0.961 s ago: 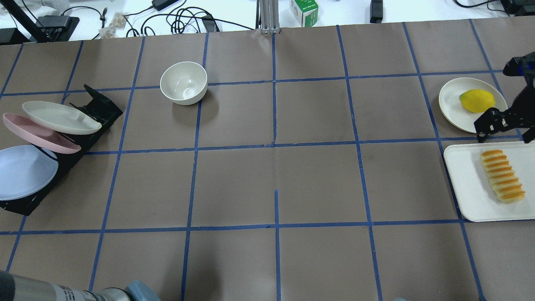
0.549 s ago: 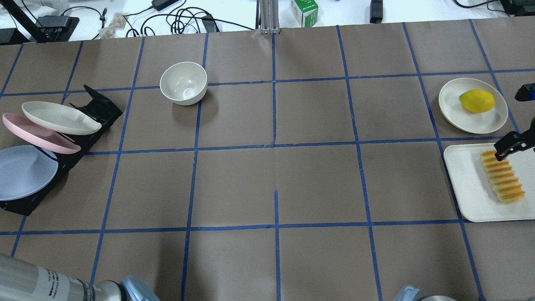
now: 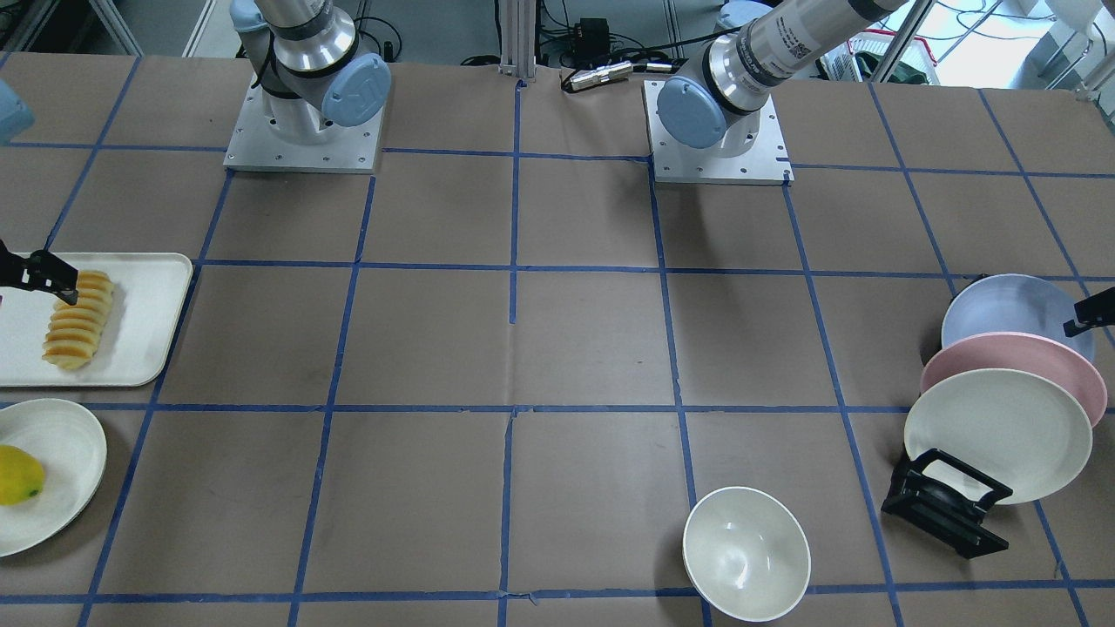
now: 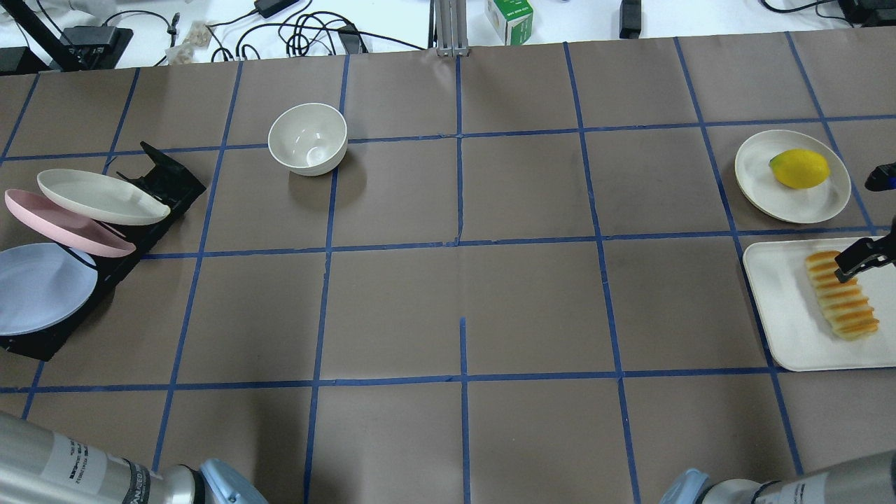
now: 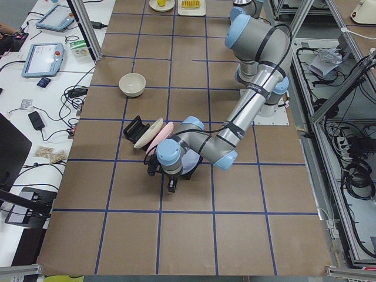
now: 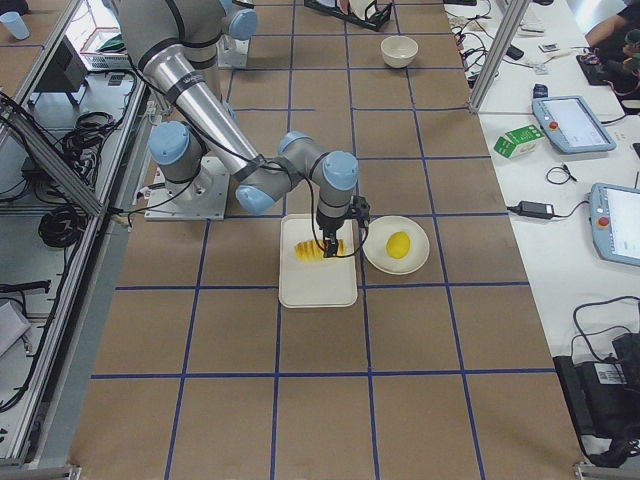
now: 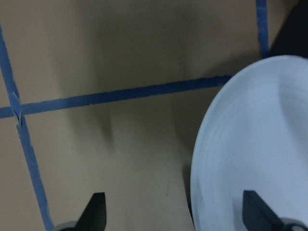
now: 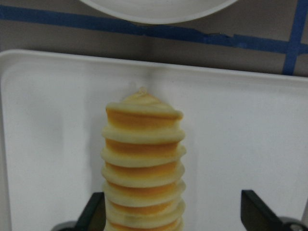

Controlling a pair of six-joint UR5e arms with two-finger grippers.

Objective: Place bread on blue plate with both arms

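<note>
The blue plate needs to be set out for the bread (image 3: pixel 78 320), so my left gripper should grab the blue plate by its rim (image 3: pixel 952 312) next.
The bread (image 4: pixel 840 294) lies on a white tray (image 4: pixel 777 308) at the table's right end; it also shows in the front view (image 3: pixel 78 318). My right gripper (image 8: pixel 173 214) is open, low over the bread's (image 8: pixel 143 159) far end, one finger on each side, not gripping. One of its fingers (image 4: pixel 857 260) shows overhead. The blue plate (image 4: pixel 38 287) leans in a black rack at the left end. My left gripper (image 7: pixel 175 214) is open at the plate's (image 7: pixel 260 144) rim, one finger over the plate and one over the table.
A pink plate (image 4: pixel 66 224) and a cream plate (image 4: pixel 101 197) lean in the same black rack (image 4: pixel 168 178) behind the blue one. A cream bowl (image 4: pixel 308 138) stands at the back left. A yellow fruit (image 4: pixel 799 168) lies on a cream plate (image 4: pixel 759 175) behind the tray.
My right gripper has moved from beside the fruit plate toward the robot, down over the bread's far end. Both arms' links have come further into the overhead view's bottom edge.
</note>
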